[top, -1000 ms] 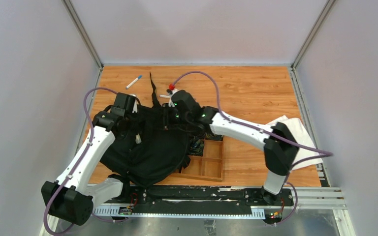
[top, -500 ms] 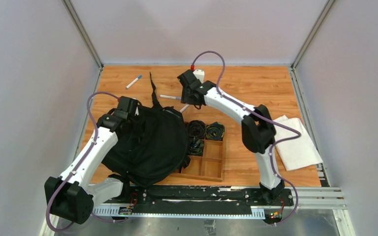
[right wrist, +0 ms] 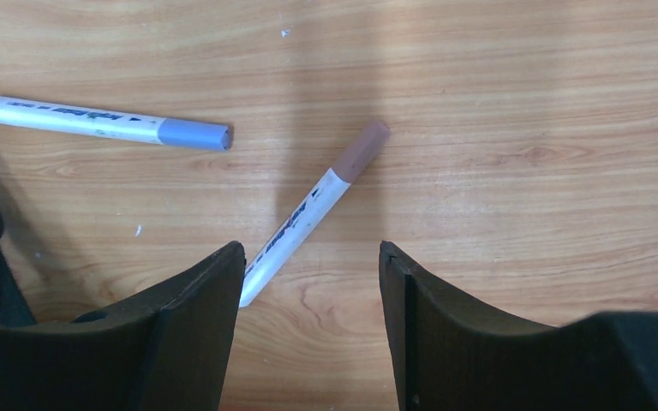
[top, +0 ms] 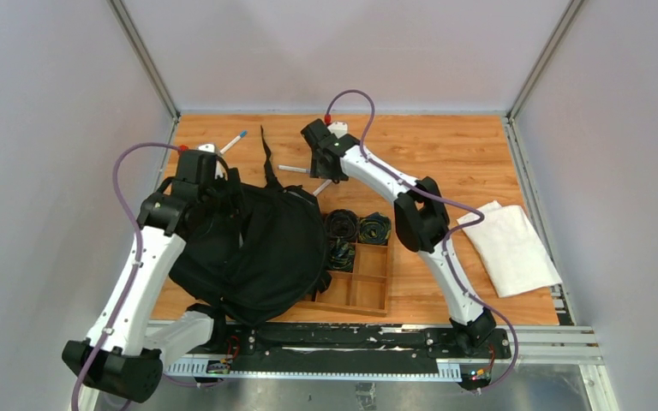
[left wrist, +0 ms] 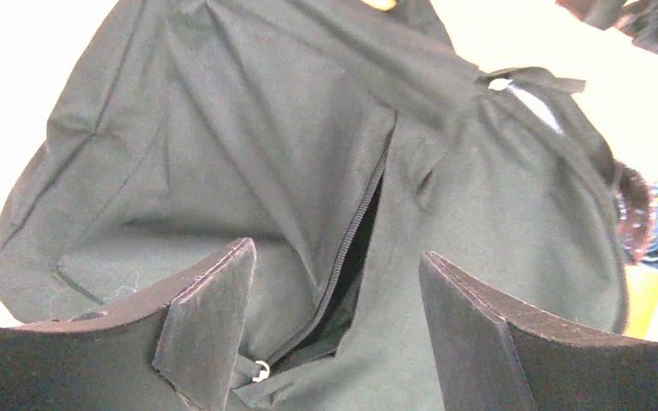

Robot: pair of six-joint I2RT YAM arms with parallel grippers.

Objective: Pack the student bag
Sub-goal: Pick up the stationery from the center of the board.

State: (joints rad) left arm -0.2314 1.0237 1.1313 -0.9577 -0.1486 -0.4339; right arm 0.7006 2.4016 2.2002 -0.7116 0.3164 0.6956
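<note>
I need to insert the brown-capped marker cap first through the bag's slit, so my right gripper should next grab it by its white body, fingers lined along it.
The student bag, a floppy black backpack, lies at the left of the table with a strap trailing toward the back. My left gripper hangs open just above it. Its fingers straddle the partly open zipper slit without touching it, and a small metal zipper ring shows by the left finger. My right gripper is open over bare wood behind the bag. A brown-capped marker lies just ahead of its left finger, and a blue-capped marker lies farther left.
A wooden compartment tray sits right of the bag, with coiled cables in its back cells. A folded white cloth lies at the right. Another marker rests near the back left corner. Grey walls enclose the table.
Both grippers have opened. My right arm swung off the bag to the back of the table, over the markers. My left gripper let go of the bag fabric and drew back.
</note>
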